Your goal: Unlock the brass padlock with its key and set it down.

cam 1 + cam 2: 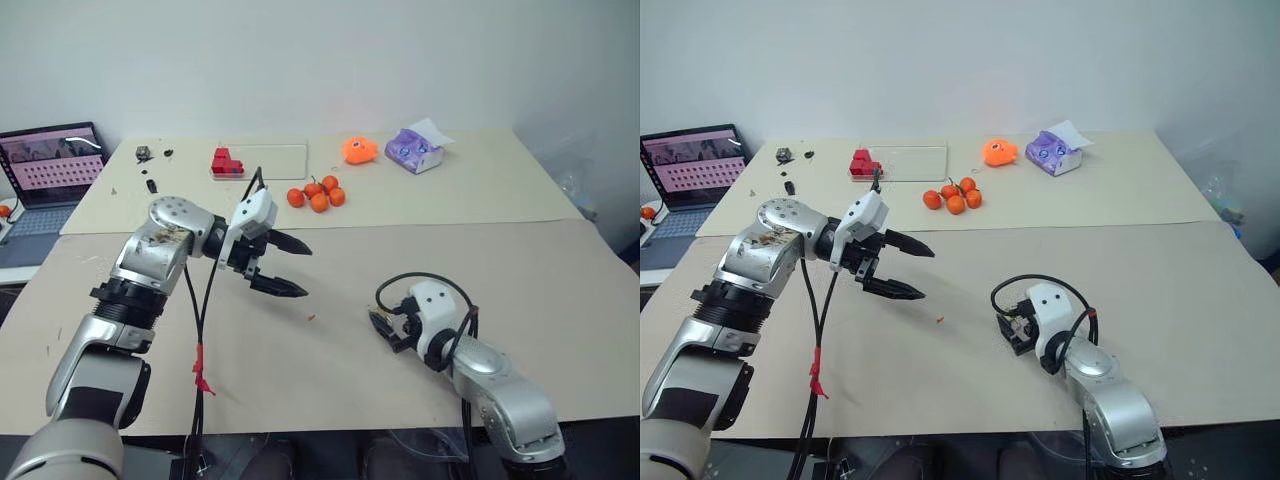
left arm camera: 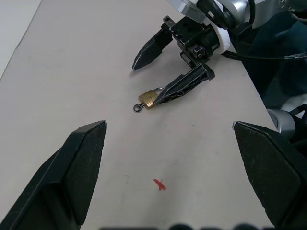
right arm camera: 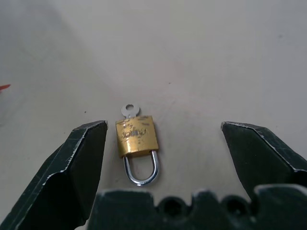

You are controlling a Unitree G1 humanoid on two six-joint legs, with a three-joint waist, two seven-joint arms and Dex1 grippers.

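The robot's right gripper needs to grab the padlock by its brass body [image 3: 136, 135], and the padlock's key then stays free to be turned.
The brass padlock [image 3: 136, 139] lies flat on the beige table [image 1: 500, 270], its silver shackle [image 3: 142, 170] pointing toward my right wrist. The key [image 3: 128, 110] sticks out of the padlock's far end, showing its round head. My right gripper [image 3: 163, 124] is low over the table and open, with the padlock between its fingers, nearer one finger and not gripped. In the left wrist view the padlock [image 2: 149, 99] sits at the tip of one right finger [image 2: 184, 86]. My left gripper [image 1: 305, 271] hangs open above the table, to the left of the right gripper [image 1: 1005, 325].
A tiny red speck [image 1: 312, 317] lies between the two grippers. On the far table are several tomatoes [image 1: 317, 194], red blocks [image 1: 226, 161], an orange toy [image 1: 359, 150] and a purple tissue pack [image 1: 417, 150]. A laptop [image 1: 50, 170] stands at the far left.
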